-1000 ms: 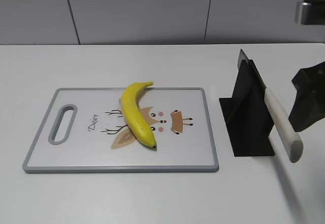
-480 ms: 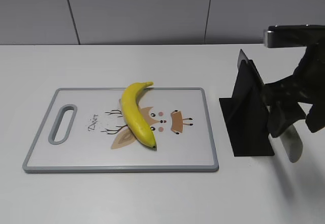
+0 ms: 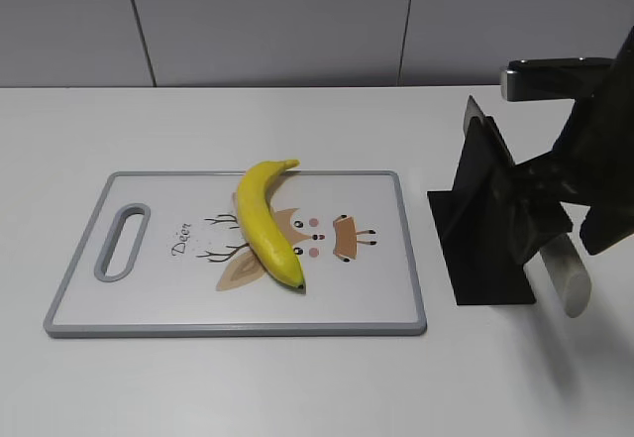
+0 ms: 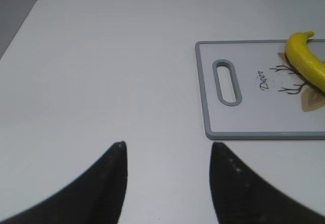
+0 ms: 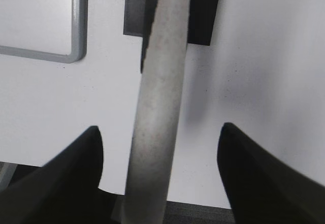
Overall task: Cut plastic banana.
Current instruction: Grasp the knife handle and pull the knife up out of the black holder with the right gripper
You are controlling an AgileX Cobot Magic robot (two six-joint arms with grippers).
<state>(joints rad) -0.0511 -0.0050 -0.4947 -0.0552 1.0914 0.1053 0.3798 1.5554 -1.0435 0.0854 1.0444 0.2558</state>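
Note:
Next, my right gripper grabs the knife by its pale grey handle (image 3: pixel 568 280), which sticks out, as the black stand hugs the knife's blade on both sides.
The plastic banana (image 3: pixel 265 221) is bright yellow and lies on the grey-rimmed cutting board (image 3: pixel 408 259); its stem end shows in the left wrist view (image 4: pixel 306 59). A knife with a pale handle (image 3: pixel 565 273) rests in a black stand (image 3: pixel 485 224). My right gripper (image 5: pixel 160 132) is open, and the knife handle (image 5: pixel 160 97) runs between its fingers without either finger touching it. In the exterior view the right arm (image 3: pixel 584 179) covers most of the handle. My left gripper (image 4: pixel 167 145) is open and empty above the bare table, left of the board (image 4: pixel 203 92).
The board has a handle slot (image 3: pixel 122 242) at its left end and a deer drawing in the middle. A grey wall runs behind the white table (image 3: pixel 248 120). The table's front edge shows under the right gripper (image 5: pixel 203 211).
My right arm has come in from the right and lowered over the knife handle, which now lies between its open fingers. The banana, board and stand have not moved.

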